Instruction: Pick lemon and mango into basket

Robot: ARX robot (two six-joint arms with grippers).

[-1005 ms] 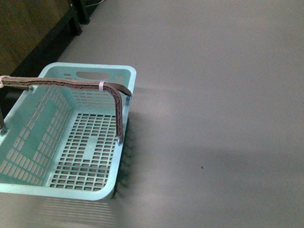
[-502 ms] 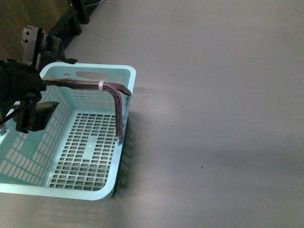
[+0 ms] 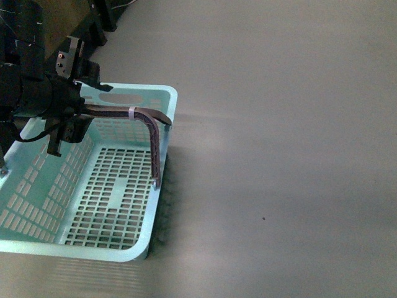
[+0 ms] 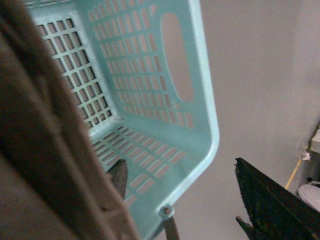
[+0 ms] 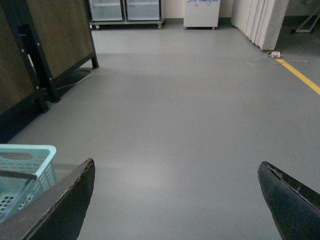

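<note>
I should next grab the basket by its brown handle with my left gripper, to bring the basket over for the lemon and mango.
The teal basket (image 3: 162,99) stands on the grey floor at the left, with nothing in it that I can see. One brown handle (image 3: 153,139) arches over it. My left gripper (image 3: 82,113) is open and hovers over the basket's far left end, by the handle. In the left wrist view the basket's end wall (image 4: 150,85) and rim lie under the open left gripper (image 4: 195,200), with the blurred handle (image 4: 45,150) close by. My right gripper (image 5: 177,205) is open and empty over bare floor, with the basket's corner (image 5: 30,152) beside it. The lemon and the mango are out of view.
A dark wooden cabinet on black legs (image 5: 30,55) stands at the far left, also in the front view (image 3: 56,25). White cabinets (image 5: 200,12), a curtain (image 5: 260,20), a yellow floor line (image 5: 300,75) and a cable (image 5: 265,60) lie far off.
My left arm has come into the front view from the left and moved up over the basket's far end. The basket has not moved.
</note>
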